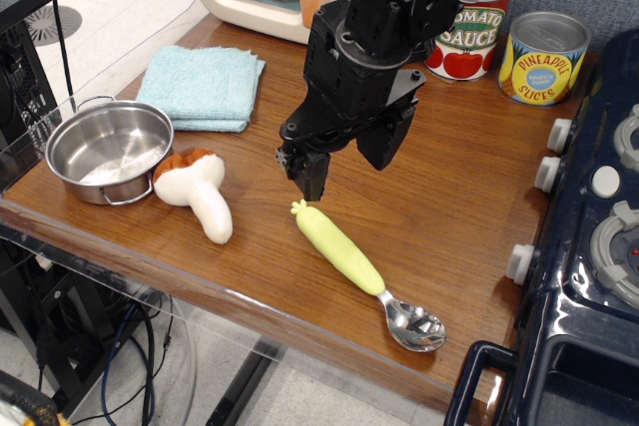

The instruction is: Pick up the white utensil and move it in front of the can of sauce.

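My gripper should next grab the toy mushroom by its white stem [208,204], so it can move the mushroom in front of the can of sauce [467,35].
A soft toy mushroom [197,192] with a thick white stem and brown cap lies on its side at the front left of the wooden table [449,207], next to a steel pot. The Tomato Sauce can [469,25] stands at the back right, partly behind my arm. My black gripper [344,159] hangs open and empty above the table's middle, over the top end of a spoon and to the right of the mushroom. Its fingers [312,172] point down.
A steel spoon with a yellow-green handle [361,271] lies just below the gripper. A steel pot [108,150] sits at the left edge, a folded blue cloth [203,87] behind it. A Pineapple Slices can [542,59] stands beside the sauce can. A toy stove [589,246] borders the right.
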Controlling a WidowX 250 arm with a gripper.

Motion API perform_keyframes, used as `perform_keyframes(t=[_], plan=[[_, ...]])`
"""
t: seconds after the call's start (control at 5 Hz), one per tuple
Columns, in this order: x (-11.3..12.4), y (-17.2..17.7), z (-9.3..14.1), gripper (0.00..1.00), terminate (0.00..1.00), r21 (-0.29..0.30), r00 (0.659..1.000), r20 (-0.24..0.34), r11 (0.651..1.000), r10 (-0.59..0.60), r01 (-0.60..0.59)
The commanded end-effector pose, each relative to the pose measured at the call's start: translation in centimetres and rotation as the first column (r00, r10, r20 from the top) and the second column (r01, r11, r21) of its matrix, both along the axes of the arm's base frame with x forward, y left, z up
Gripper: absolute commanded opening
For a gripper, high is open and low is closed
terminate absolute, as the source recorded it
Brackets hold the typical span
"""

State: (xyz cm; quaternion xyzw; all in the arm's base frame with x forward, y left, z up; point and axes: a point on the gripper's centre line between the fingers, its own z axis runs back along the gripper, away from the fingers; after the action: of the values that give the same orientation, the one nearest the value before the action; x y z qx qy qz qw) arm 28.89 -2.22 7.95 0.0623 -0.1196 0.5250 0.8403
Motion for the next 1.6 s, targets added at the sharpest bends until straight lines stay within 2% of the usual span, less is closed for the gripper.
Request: perform_keyframes(t=[0.0,0.4,0.6,0.8,1.0,1.2,1.4], plan=[[0.0,0.0,0.0,1.0,0.0,0.0,1.0,0.0,1.0,0.0,0.0],[-0.2,3.4,0.9,1.0,0.0,0.002,0.997,-0.002,0.997,0.08,-0.08],[-0.4,5.3,1.6,1.0,0.0,0.055,0.994,0.001,0.992,0.113,-0.113],[-0.6,7.2,1.5,1.0,0.0,0.096,0.994,-0.036,0.99,0.107,-0.103],[-1.0,8.5,0.6,1.0,0.0,0.108,0.993,-0.078,0.991,0.089,-0.08],[-1.8,9.5,-0.8,1.0,0.0,0.116,0.987,-0.143,0.992,0.074,-0.058],[-1.7,10.3,-2.8,1.0,0.0,0.038,0.982,-0.186,0.999,0.041,-0.035]])
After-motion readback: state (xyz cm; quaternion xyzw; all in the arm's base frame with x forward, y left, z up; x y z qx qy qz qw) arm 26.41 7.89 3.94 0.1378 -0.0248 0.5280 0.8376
